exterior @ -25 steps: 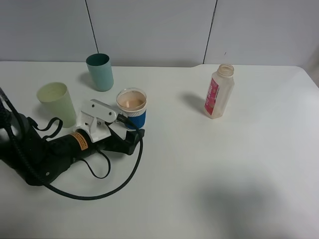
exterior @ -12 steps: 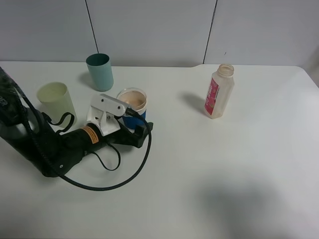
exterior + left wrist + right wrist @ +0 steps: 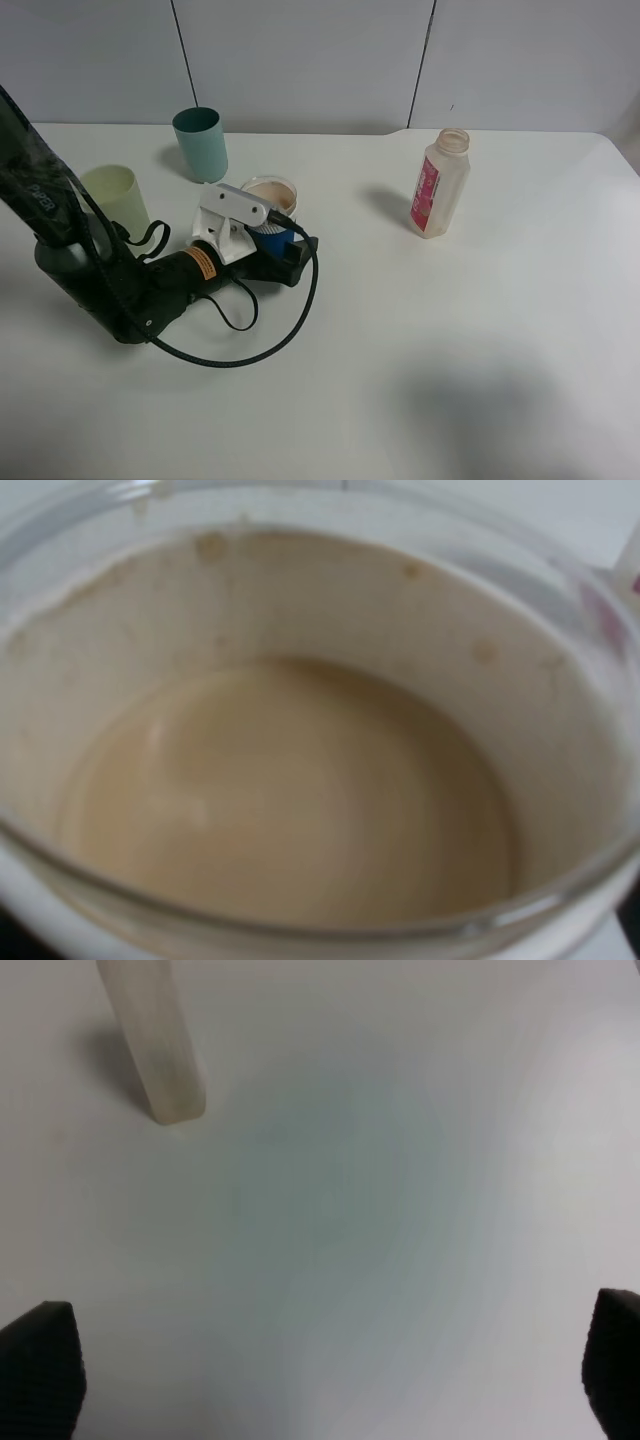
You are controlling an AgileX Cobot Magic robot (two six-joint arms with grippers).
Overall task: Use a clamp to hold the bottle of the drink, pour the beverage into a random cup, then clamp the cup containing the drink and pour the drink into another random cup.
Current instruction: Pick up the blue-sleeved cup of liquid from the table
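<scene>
My left gripper grabs the cup by its blue sleeve (image 3: 272, 240) next, to pour into the pale yellow-green tumbler (image 3: 116, 199).
The cup containing the drink (image 3: 273, 196), blue-sleeved, stands left of the table's middle with my left gripper (image 3: 280, 235) open around it, one finger on each side. The left wrist view is filled by this cup (image 3: 330, 590) and the pale tan beverage (image 3: 290, 800) inside it; the fingers barely show there. The bottle (image 3: 438, 183) stands upright at the right, far from that arm. The pale yellow-green tumbler (image 3: 116, 199) stands just behind the left arm. My right gripper (image 3: 325, 1375) hangs open over bare table, with the bottle (image 3: 155, 1045) ahead of it.
A teal tumbler (image 3: 201, 144) stands behind the blue-sleeved cup, near the wall. The left arm's black cable (image 3: 250, 345) loops over the white table (image 3: 450, 340) in front of the cup.
The left arm has pushed forward and to the right, bringing its fingers further around the blue-sleeved cup. Its wrist has stayed at the same height. Bottle and tumblers have not moved.
</scene>
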